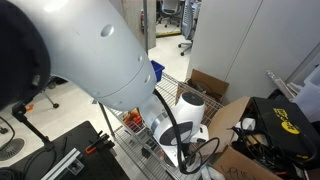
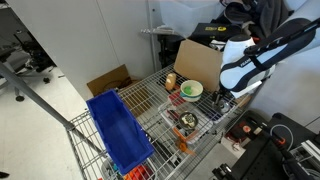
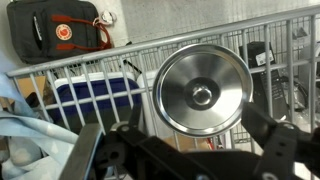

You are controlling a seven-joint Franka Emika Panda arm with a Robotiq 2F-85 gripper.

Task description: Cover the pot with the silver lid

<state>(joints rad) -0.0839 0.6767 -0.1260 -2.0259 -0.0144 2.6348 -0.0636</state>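
My gripper grabs the silver lid (image 3: 202, 90) by the small knob at its centre next, keeping the lid's rim free, to cover the pot.
The silver lid (image 3: 202, 90) fills the middle of the wrist view. It is round and shiny, with a small knob at its centre that faces the camera. My gripper (image 3: 200, 135) is open. Its two dark fingers reach up from the bottom of the frame on either side of the lid's lower half, and the right finger is close to the rim. In an exterior view my gripper (image 2: 216, 97) hangs over the wire cart, beside a white bowl (image 2: 190, 90). A round dark pot (image 2: 186, 120) sits in a tray on the cart. The lid itself is visible by my gripper in the second exterior view.
The wire cart (image 2: 150, 100) has railed sides (image 3: 110, 60). A blue bin (image 2: 118, 132) stands at one end. A cardboard box (image 2: 198, 62) stands behind the cart. A black backpack (image 3: 55, 32) lies beyond the rail.
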